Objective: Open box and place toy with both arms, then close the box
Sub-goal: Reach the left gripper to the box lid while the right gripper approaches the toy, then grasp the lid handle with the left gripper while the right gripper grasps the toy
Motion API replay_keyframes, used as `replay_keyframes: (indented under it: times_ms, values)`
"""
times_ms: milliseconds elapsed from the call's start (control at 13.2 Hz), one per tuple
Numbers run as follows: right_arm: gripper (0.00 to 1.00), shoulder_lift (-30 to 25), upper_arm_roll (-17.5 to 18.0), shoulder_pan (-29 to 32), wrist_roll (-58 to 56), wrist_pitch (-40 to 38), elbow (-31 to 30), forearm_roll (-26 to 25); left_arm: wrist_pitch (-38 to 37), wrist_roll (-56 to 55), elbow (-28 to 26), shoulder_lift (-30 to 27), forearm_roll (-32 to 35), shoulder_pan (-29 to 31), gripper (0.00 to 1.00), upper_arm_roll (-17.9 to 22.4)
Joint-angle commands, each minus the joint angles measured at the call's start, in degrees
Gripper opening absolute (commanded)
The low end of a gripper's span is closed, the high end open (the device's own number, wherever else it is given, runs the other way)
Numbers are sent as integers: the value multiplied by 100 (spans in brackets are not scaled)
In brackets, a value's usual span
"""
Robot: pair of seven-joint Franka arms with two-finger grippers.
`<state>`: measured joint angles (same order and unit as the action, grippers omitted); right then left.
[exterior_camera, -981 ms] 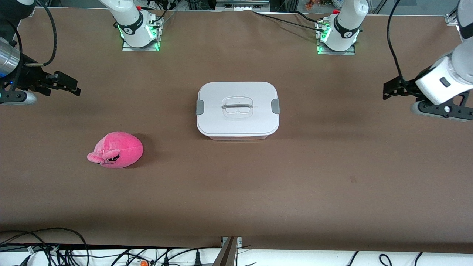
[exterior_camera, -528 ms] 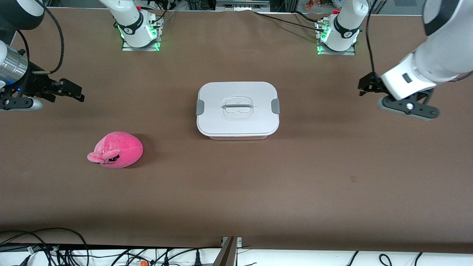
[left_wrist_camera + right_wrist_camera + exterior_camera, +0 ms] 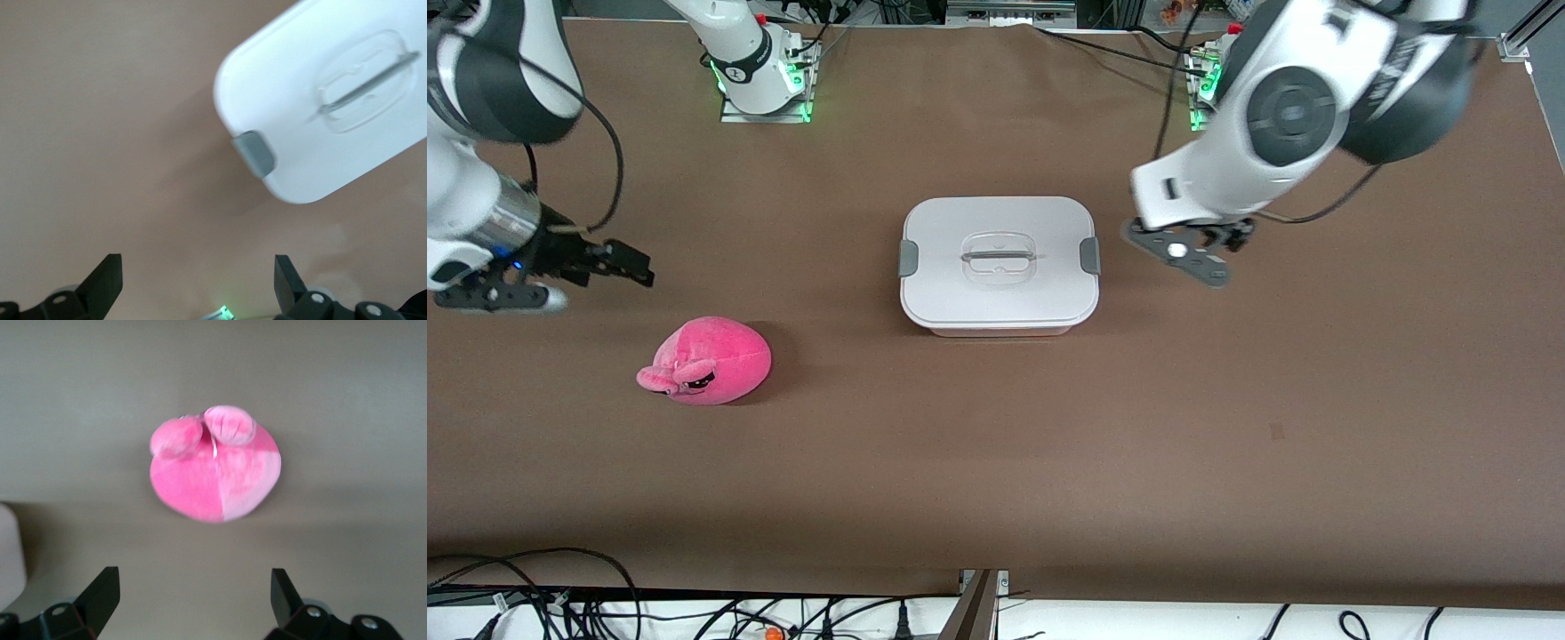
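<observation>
The left gripper reaches the white lid next and grabs its grey recessed handle (image 3: 998,256) to open the box for the pink plush toy (image 3: 706,361).
The box (image 3: 999,293) sits shut mid-table, with a white lid, a grey clip (image 3: 1089,256) at each end and a clear recessed handle (image 3: 998,256). The hot-pink plush toy (image 3: 707,362) lies nearer the front camera, toward the right arm's end. My left gripper (image 3: 198,283) is open and empty, in the air just off the box's clip (image 3: 254,153) at the left arm's end. In the front view its wrist (image 3: 1192,191) hides the fingers. My right gripper (image 3: 636,271) is open and empty, beside the toy (image 3: 215,470) and apart from it.
The two arm bases (image 3: 760,84) (image 3: 1240,89) stand at the table's back edge. Cables (image 3: 605,604) lie past the table's near edge. Brown table (image 3: 1049,444) spreads around the box and toy.
My left arm has swung in from its end of the table to just beside the box. My right gripper has moved a little closer to the toy. Box and toy have not moved.
</observation>
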<state>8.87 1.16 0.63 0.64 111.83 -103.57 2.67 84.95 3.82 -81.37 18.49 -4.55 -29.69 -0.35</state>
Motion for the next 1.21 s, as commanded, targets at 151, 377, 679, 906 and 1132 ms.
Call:
replay_keyframes:
  times_ms: [151, 377, 679, 906, 1132]
  values:
    - [100, 1229, -55, 43, -143, 1313, 4, -65, 985, 311, 183, 708, -64, -1037, 100, 88]
    - [100, 1564, -46, 43, -135, 1727, -22, -39, 1759, 1302, 157, 1024, 15, -1276, 100, 88]
    - [58, 1574, -46, 43, -327, 2203, -453, -39, 2700, 2885, 60, 1429, 86, -1417, 100, 88]
    - [0, 1504, -46, 43, -478, 1793, -235, -30, 2834, 3073, -19, 1456, 312, -1715, 100, 97]
    - [0, 1451, -55, 43, -486, 931, 214, -21, 2825, 3011, -106, 1430, 508, -1865, 100, 97]
